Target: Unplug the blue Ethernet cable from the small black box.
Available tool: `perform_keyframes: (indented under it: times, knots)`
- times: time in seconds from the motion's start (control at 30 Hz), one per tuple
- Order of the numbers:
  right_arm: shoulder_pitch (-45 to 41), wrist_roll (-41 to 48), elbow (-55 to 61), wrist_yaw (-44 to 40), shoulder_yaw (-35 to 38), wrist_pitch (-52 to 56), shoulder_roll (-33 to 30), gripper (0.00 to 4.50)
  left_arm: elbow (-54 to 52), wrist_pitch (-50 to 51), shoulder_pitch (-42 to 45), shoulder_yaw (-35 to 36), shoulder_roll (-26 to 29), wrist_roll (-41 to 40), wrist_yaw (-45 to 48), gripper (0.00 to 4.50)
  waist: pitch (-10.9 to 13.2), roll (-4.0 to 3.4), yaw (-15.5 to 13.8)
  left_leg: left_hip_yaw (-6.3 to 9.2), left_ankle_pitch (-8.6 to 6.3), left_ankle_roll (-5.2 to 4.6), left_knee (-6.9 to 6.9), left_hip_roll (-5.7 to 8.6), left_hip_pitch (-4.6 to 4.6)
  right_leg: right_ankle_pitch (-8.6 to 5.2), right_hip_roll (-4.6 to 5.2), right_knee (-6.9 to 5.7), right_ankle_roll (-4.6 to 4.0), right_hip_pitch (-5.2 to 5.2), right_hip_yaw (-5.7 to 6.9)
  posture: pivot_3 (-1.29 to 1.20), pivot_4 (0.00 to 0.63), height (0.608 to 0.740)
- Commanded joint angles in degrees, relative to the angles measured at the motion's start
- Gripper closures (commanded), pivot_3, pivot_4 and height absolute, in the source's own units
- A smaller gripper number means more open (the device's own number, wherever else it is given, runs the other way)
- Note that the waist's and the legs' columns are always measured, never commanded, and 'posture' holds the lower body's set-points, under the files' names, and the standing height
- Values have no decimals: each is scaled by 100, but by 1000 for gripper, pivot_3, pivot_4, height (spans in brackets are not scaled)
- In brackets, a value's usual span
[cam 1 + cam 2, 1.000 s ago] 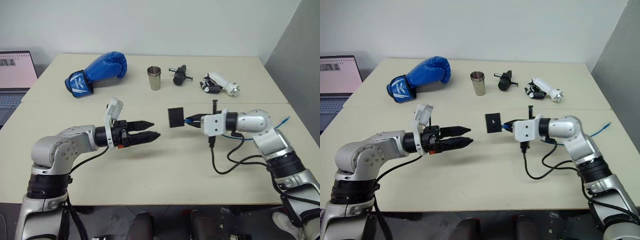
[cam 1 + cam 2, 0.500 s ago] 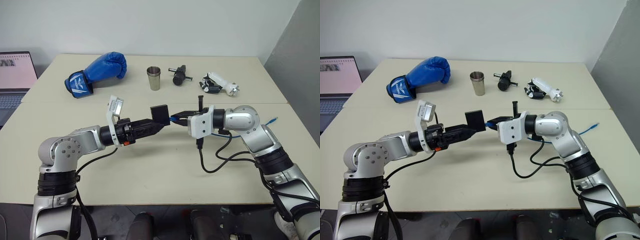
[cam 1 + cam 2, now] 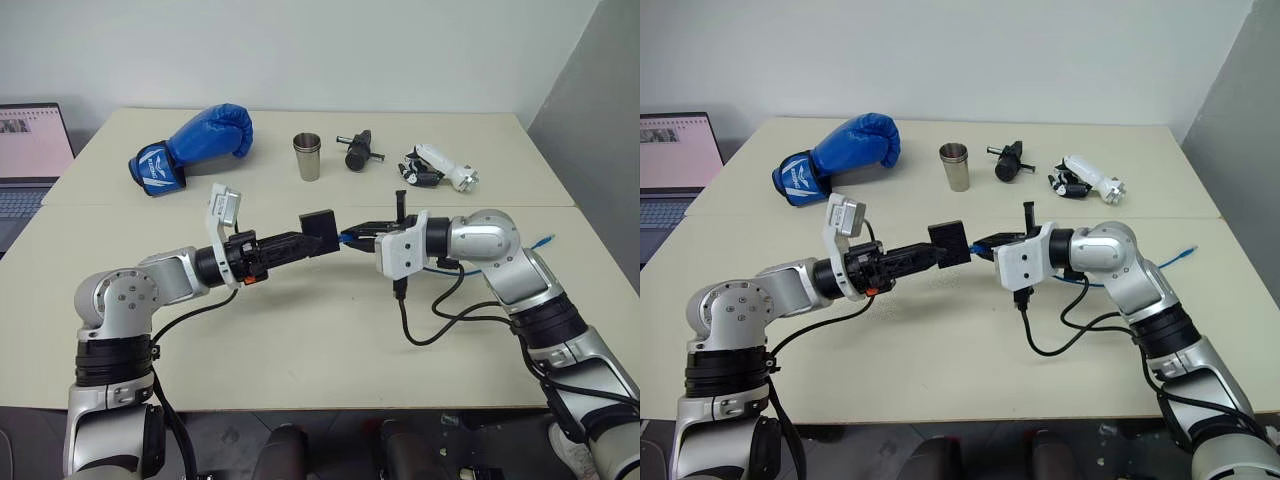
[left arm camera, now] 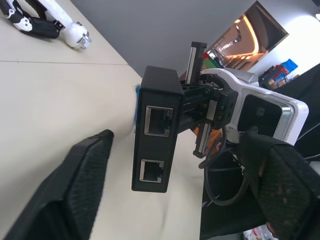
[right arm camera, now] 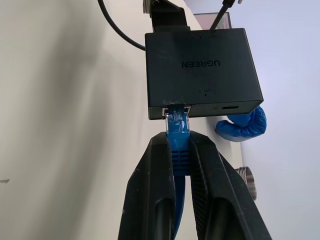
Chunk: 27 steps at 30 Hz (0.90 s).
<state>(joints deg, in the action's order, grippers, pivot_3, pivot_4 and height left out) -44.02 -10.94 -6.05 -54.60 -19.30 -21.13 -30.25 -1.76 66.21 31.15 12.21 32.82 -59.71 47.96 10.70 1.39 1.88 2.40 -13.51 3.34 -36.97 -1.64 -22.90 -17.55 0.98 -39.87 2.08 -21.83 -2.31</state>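
The small black box (image 3: 320, 228) has an end with the empty ports, and my left gripper should grab it there next, because my right gripper crowds the plugged end.
The small black box (image 3: 320, 228) hangs in the air over the middle of the table, with the blue Ethernet cable (image 5: 177, 131) plugged into one of its ports. My right gripper (image 5: 178, 141) is shut on the cable's blue boot just behind the plug. My left gripper (image 4: 175, 137) comes from the other side and is open, one finger (image 4: 70, 195) on each side of the box with a gap at both. The face of the box (image 4: 156, 135) towards it has two empty ports. The cable's far end (image 3: 543, 242) lies on the table at the right.
Along the table's back stand a blue boxing glove (image 3: 195, 145), a steel cup (image 3: 308, 156), a black cylindrical tool (image 3: 358, 150) and a white-and-black device (image 3: 438, 167). A laptop (image 3: 25, 150) sits at the far left. Black arm cables (image 3: 430, 325) loop on the table under my right wrist.
My right gripper carried the box and cable leftward to meet my left gripper, then held still. My left wrist rolled, and its fingers now flank the box.
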Motion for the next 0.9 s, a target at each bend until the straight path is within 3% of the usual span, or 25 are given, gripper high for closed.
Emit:
perform_keyframes:
  times: [0.03, 0.47, 0.73, 0.8, 0.9]
  knots:
    - [-190, 28, 311, 39, 57, -63, 4, 4365, -42, -43, 131, -112, 77, 44, 176, 1278, 0, 0, 0, 0, 0, 0, 0, 0, 0, 0, 0, 0, 0, 0, 0, 0, 150, 740]
    - [-122, 42, 504, 26, -7, -90, 46, 4365, 68, -156, 144, -172, 24, 240, 263, 3697, 0, 0, -2, 1, 0, 0, 1, 0, 0, 0, 0, 1, 0, 0, 0, 0, 150, 740]
    - [2, 58, 600, -109, -51, 67, -40, 4365, 19, -210, 79, -238, 25, 345, 344, 3705, 0, 0, -2, 0, 0, 0, 1, 0, -1, 0, 0, 2, 0, 0, 0, 0, 150, 740]
    - [34, 41, 636, -89, -42, 100, -54, 3665, 14, -236, 77, -261, 44, 378, 381, 3705, 0, 0, -2, 0, 0, 0, 1, 0, -1, 0, 0, 2, 0, 0, 0, 0, 150, 740]
    - [133, 8, 793, -105, -60, 195, -106, 3076, -54, -401, 47, -314, 86, 456, 538, 3705, 0, 0, 0, 0, 0, 0, 2, 0, 0, 0, 0, 2, 0, -1, 0, 0, 150, 740]
